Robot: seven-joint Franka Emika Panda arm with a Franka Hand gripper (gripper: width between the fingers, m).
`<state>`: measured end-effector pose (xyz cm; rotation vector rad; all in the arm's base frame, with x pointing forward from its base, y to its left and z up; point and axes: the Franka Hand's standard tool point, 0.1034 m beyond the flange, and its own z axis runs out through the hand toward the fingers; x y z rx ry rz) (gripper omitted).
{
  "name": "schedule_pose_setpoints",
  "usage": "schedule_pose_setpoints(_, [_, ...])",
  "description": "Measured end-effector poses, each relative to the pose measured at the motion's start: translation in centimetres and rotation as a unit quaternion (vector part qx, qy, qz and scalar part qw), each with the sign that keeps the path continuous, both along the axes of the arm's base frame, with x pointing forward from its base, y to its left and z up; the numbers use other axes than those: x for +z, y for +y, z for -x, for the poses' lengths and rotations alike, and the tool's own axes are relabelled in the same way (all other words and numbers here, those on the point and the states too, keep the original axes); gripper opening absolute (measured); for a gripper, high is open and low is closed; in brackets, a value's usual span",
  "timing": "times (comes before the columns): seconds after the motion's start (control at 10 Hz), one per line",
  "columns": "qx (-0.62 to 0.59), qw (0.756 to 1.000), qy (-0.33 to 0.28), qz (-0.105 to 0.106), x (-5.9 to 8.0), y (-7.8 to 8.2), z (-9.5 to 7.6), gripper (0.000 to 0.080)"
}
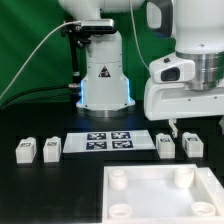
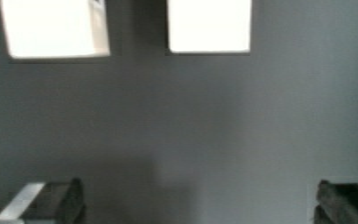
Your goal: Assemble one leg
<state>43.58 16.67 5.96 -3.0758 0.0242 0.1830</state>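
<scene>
The gripper grabs a white leg by its tagged block body (image 1: 193,147) next, to assemble it into a socket of the large white square piece.
Several white block-shaped legs with tags lie in a row on the black table. Two are at the exterior view's left (image 1: 25,151) (image 1: 50,148) and two at its right (image 1: 165,145) (image 1: 193,145). My gripper (image 1: 195,126) hangs above the right pair, apart from them. In the wrist view the gripper (image 2: 194,200) is open, with only bare table between the dark fingers (image 2: 43,200). Two white legs (image 2: 55,28) (image 2: 208,25) show beyond the fingers. Nothing is held.
The marker board (image 1: 110,142) lies between the two pairs of legs. A large white square piece with four round sockets (image 1: 150,196) lies at the front. The robot base (image 1: 103,75) stands behind the marker board.
</scene>
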Motion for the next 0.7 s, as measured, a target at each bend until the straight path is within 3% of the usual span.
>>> schedule_pose_setpoints(0.3, [-0.010,0.987,0.158,0.011,-1.1,0.9,1.3,0.0649])
schedule_pose_setpoints(0.4, [-0.005,0.973,0.229,0.019,-1.5,1.0,2.1,0.0649])
schedule_pose_setpoints(0.7, [0.006,0.935,0.354,0.028,-2.0,0.9,2.3,0.0649])
